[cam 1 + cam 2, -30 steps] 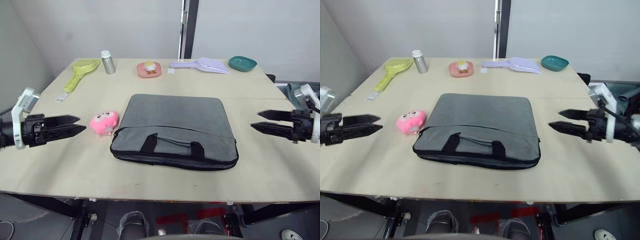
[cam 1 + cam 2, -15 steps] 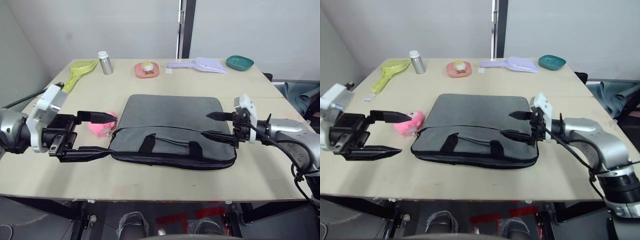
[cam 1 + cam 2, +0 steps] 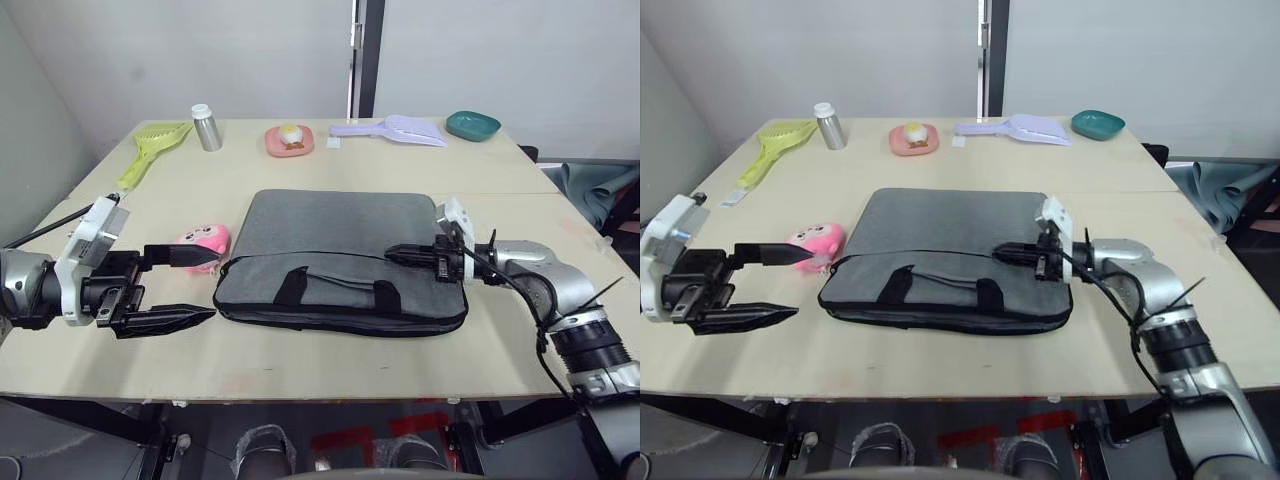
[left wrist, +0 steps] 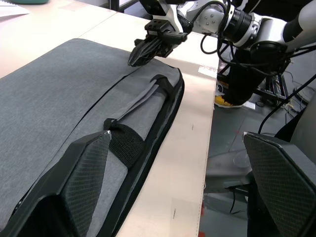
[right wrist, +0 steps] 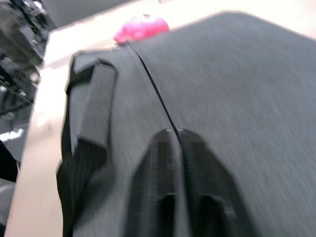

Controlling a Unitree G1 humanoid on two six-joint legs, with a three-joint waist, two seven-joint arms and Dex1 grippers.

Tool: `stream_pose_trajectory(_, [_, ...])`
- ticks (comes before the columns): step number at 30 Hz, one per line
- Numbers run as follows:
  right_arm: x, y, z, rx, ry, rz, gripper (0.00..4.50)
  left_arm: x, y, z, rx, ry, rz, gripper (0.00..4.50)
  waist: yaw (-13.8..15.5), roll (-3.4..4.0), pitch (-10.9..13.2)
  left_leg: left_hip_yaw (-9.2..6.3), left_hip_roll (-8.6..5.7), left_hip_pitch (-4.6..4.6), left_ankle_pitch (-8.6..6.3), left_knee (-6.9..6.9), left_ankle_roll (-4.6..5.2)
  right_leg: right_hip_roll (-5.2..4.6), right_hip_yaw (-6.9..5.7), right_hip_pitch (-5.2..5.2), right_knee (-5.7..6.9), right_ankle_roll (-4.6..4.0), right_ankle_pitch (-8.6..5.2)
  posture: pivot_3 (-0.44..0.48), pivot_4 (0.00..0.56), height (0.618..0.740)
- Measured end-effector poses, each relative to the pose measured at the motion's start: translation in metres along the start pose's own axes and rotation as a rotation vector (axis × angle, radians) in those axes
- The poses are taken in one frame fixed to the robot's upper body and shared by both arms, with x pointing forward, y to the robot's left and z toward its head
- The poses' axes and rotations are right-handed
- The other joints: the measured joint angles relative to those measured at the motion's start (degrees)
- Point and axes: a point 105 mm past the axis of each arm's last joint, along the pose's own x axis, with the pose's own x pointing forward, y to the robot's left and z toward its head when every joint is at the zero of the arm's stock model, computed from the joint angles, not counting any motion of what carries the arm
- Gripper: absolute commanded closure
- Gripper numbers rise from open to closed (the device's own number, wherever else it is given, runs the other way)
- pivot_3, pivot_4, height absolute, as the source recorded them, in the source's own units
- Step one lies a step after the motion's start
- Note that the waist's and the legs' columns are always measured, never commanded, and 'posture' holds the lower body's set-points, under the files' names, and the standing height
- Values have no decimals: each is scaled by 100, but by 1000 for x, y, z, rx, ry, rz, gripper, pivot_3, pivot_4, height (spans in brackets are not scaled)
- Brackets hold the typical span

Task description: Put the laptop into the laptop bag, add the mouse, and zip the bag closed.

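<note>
The pink charm should be grabbed next by its soft plush body [image 3: 207,241] with my left gripper, to zip the laptop bag [image 3: 340,225] closed.
The grey laptop bag [image 3: 340,225] lies flat mid-table, its black handles [image 3: 335,290] toward me and a pink plush charm [image 3: 205,240] at its left corner. My right gripper [image 3: 392,254] is shut, its tips resting on the zipper line [image 5: 153,89] near the bag's right end. Whether it pinches a zipper pull, I cannot tell. Just off the bag's left edge, my left gripper [image 3: 208,287] hovers open; one finger is by the charm, the other by the front corner. The laptop and the mouse are out of view.
Along the far edge stand a yellow-green scoop [image 3: 150,150], a metal bottle [image 3: 207,127], a pink dish [image 3: 289,140], a lilac scoop [image 3: 400,128] and a teal bowl [image 3: 473,124]. The table's front edge [image 3: 320,395] runs close below the bag.
Both arms came in from the table's sides to the bag. In the last half second my right gripper went from open to shut on the zipper line. The left stays open.
</note>
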Motion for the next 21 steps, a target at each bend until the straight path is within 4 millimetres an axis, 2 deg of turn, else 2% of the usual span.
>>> stream_pose_trajectory(3, [18,7,-6,2,11,59,4476,3,3,1,2,-4,-7,0,3,0,0,-1,0,0,5,1,7,0,-1,1,1,-2,0,0,150,740])
stream_pose_trajectory(6, [25,6,-19,11,52,60,4476,4,4,2,2,-5,-3,0,15,0,0,0,-1,-4,5,5,8,-2,0,0,-1,-5,-1,0,150,740])
stream_pose_trajectory(12, [19,-4,-38,6,94,25,4476,8,8,3,-1,-6,11,0,12,-28,-27,-1,0,29,-4,5,-7,-1,1,29,5,-6,-2,0,150,740])
stream_pose_trajectory(21, [17,-5,-56,-29,147,18,4476,16,13,8,-8,-8,13,0,6,-59,-155,-3,0,47,-7,7,-10,-2,1,60,2,-7,-2,0,150,740])
